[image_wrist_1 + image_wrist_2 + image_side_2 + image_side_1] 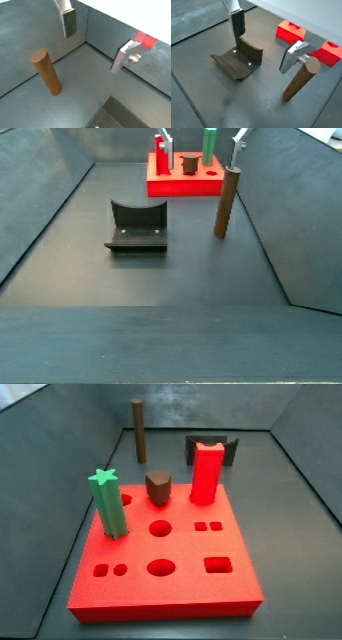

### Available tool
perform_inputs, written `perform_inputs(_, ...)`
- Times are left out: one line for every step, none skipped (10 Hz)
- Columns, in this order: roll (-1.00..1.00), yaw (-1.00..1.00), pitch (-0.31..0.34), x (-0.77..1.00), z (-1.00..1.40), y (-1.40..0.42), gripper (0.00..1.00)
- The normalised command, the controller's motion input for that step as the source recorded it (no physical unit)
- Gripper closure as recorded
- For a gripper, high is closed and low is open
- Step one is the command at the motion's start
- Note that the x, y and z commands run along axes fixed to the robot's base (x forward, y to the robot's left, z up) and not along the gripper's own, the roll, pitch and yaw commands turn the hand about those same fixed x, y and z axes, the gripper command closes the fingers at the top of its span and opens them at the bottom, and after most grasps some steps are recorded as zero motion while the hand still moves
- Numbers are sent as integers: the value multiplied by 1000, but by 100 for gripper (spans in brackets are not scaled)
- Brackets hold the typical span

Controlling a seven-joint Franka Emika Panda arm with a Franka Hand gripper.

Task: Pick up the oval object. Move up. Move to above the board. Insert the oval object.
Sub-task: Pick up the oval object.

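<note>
The oval object has to go into the board (167,549), so it should be grabbed next with my gripper by its top (139,404).
The oval object (47,71) is a tall dark brown rod standing upright on the grey floor; it also shows in the other wrist view (300,78) and in both side views (138,431) (226,201). The gripper (95,42) (264,42) is open and empty above the floor. The rod stands outside the gap, close beside one finger (292,57). The red board (167,549) (187,180) lies by the back wall and carries a green star-topped peg (107,502), a short brown peg (158,486) and a red peg (205,472).
The fixture (238,62) (138,225) stands on the floor under the gripper's other finger, beside the rod. Grey walls enclose the floor on all sides (54,188). Both fingers' tips show at the top edge of a side view.
</note>
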Motion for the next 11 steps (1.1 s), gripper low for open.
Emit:
perform_inputs(0,234,-3,-231,0,-120,0)
perform_inputs(0,766,-101,-374,46,-380,0)
perform_inputs(10,860,-113,-329,3,-351,0)
perform_inputs(69,877,-117,-337,31,-249,0)
perform_inputs(114,803,-110,-426,0,-309,0)
perform_inputs(40,454,-159,-691,-143,-391,0)
perform_inputs(-81,371,-203,-703,0,-400,0)
perform_inputs(27,109,-81,-14,-209,-520,0)
perform_inputs(69,0,-24,29,-460,-234,0)
perform_inputs(116,0,-29,11,-620,-131,0)
perform_inputs(114,-80,0,54,-674,0,0)
